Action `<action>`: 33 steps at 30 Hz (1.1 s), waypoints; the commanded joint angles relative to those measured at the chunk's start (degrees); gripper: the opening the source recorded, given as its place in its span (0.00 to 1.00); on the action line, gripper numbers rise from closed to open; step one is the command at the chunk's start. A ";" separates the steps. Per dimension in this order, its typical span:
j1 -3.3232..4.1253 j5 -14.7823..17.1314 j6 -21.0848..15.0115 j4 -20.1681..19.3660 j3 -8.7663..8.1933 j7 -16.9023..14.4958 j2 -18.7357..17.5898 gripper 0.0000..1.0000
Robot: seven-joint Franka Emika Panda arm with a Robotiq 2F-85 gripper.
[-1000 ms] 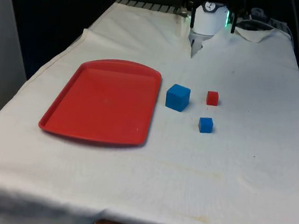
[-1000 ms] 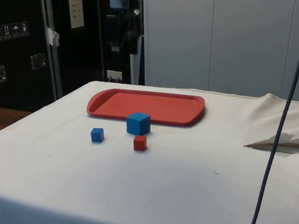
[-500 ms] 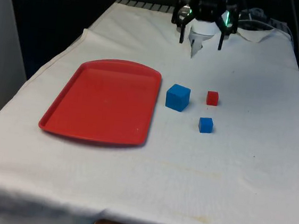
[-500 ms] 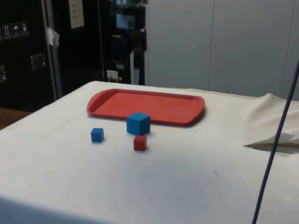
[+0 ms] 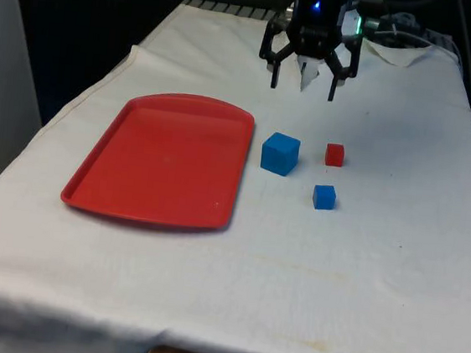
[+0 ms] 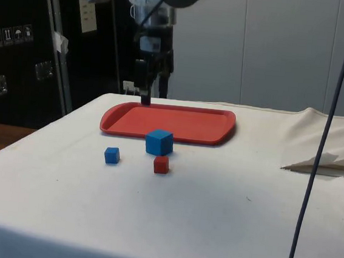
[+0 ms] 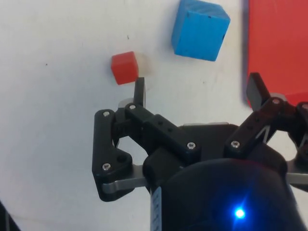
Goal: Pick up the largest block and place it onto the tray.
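Note:
I need to place the largest blue cube onto the red tray (image 5: 166, 159) (image 7: 279, 43), so I should next grab the cube by its opposite sides with my gripper.
The largest block, a blue cube (image 5: 280, 153) (image 6: 158, 142) (image 7: 200, 30), rests on the white cloth just off the red tray's (image 5: 166, 159) (image 6: 172, 122) (image 7: 279, 43) edge. My gripper (image 5: 302, 89) (image 6: 145, 101) (image 7: 197, 94) hangs open in the air above the big blue cube, with nothing between its fingers. A small red cube (image 5: 334, 154) (image 6: 161, 164) (image 7: 124, 68) lies at the front view's right of the big one. A small blue cube (image 5: 324, 197) (image 6: 112, 155) sits nearer the front edge.
A crumpled fold of cloth (image 5: 404, 53) (image 6: 327, 162) lies at the far end of the table, at the front view's right. A dark cable (image 6: 322, 149) hangs down in the side view.
The gripper has come down from above towards the blocks, its open fingers now showing. The blocks and the tray have stayed put.

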State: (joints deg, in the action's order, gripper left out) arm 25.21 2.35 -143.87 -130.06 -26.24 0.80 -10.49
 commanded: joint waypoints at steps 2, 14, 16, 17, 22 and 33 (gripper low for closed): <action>-0.23 0.69 -2.01 -0.80 0.17 -0.46 -0.46 1.00; -0.80 3.50 -7.68 -2.86 0.74 -2.23 -3.09 1.00; -0.86 4.98 -8.82 -2.98 0.80 -3.27 -4.13 1.00; -0.80 5.39 -9.11 -2.92 0.80 -3.55 -4.53 1.00; -0.74 6.70 -9.91 -2.81 0.80 -4.41 -6.07 1.00; -1.03 8.31 -11.12 -2.52 1.26 -5.04 -8.42 1.00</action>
State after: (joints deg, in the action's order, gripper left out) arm 24.87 9.34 -154.47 -132.58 -26.01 -3.27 -19.14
